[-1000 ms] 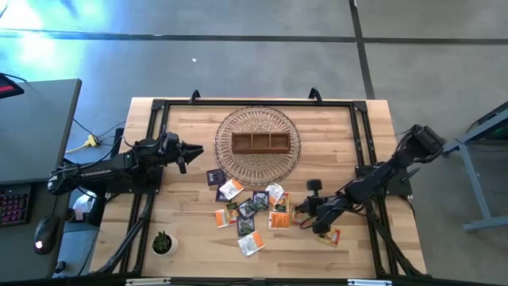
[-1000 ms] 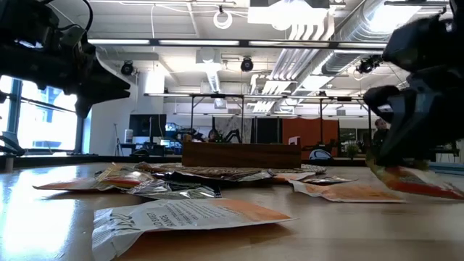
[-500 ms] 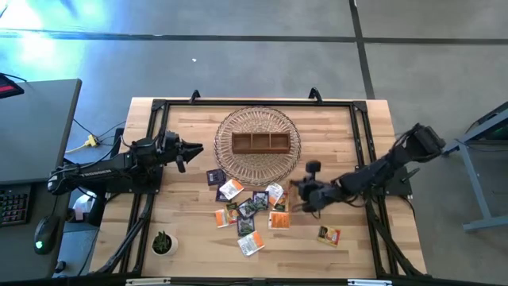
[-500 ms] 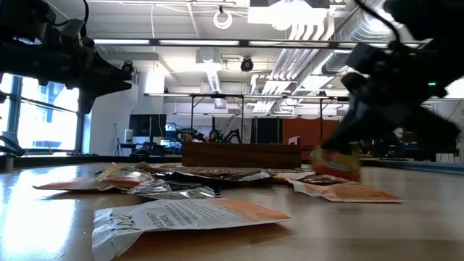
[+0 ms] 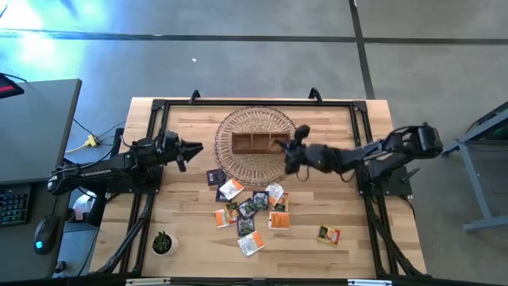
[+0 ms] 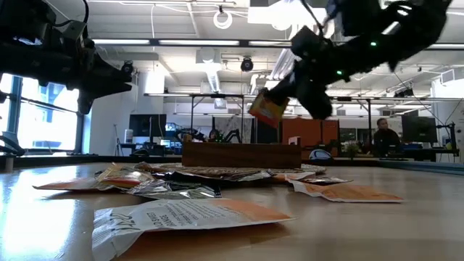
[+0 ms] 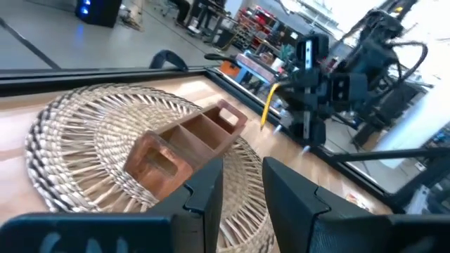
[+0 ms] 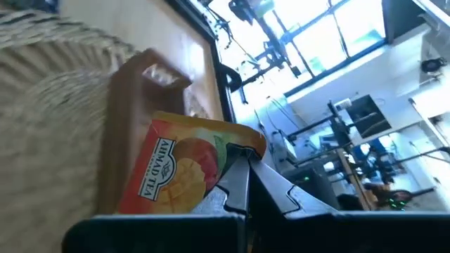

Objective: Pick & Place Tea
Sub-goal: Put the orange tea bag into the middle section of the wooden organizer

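My right gripper should move the orange tea sachet about 10 cm across, toward the wooden box's middle section, and lower it about 7 cm before releasing it inside, because the orange tea sachet's lower edge [image 8: 139, 167] is above the wooden box's rim [image 8: 118, 130].
An orange tea sachet [image 8: 176, 176] is up in the air with my right gripper [image 5: 287, 152] shut on it, over the right rim of the round wicker basket [image 5: 238, 163]. In the low view the sachet [image 6: 267, 106] shows well above the table. The brown wooden three-compartment box [image 5: 259, 143] sits in the basket's middle. Several more tea sachets [image 5: 250, 208] lie flat on the table in front of the basket, and one lies apart [image 5: 328, 235]. My left gripper [image 5: 198, 148] waits open and level at the basket's left, with nothing between its fingers [image 7: 211, 190]. My right gripper pinches the orange sachet by one edge [image 8: 223, 163] between its two fingers. The fingers come nearly level from the table's right. The sachet is lifted clear and stands out tilted beyond the fingertips [image 6: 308, 90], over the basket's right side.
A small potted plant [image 5: 163, 242] stands near the front left corner. A black frame [image 5: 361, 127] runs round the tabletop. Bare wood lies right of the sachets and behind the basket. A person [image 6: 383, 136] shows in the room beyond.
My right gripper has swung from the table's near right, beside the sachets, toward the far edge and left to the basket, rising and rolling its wrist. The orange sachet has gone with it, from table height to lifted clear.
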Action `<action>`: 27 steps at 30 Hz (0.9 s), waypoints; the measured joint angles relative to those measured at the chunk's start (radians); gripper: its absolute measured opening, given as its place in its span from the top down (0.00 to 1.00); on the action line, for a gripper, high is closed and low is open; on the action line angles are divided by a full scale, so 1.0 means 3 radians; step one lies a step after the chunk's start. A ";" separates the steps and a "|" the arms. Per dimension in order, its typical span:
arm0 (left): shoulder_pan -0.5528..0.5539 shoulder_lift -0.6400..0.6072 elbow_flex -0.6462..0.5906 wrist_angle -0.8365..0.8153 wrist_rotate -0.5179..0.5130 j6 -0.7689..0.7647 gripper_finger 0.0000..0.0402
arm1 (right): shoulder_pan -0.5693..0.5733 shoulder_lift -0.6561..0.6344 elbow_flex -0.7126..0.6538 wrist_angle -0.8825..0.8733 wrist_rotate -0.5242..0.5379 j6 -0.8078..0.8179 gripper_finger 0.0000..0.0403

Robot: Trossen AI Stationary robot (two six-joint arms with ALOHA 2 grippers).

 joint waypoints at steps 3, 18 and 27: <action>0.0000 0.0000 0.0000 0.0000 -0.0123 0.0000 0.75 | -0.0196 0.0120 0.0285 -0.0164 -0.0230 -0.0179 1.00; 0.0000 0.0001 0.0000 -0.0050 -0.0123 0.0000 0.75 | -0.0451 0.1169 0.1487 -0.1037 0.0239 -0.0766 1.00; 0.0000 0.0000 0.0000 -0.0041 -0.0122 0.0089 0.75 | -0.0503 0.1426 0.1421 -0.1124 0.0224 -0.0875 1.00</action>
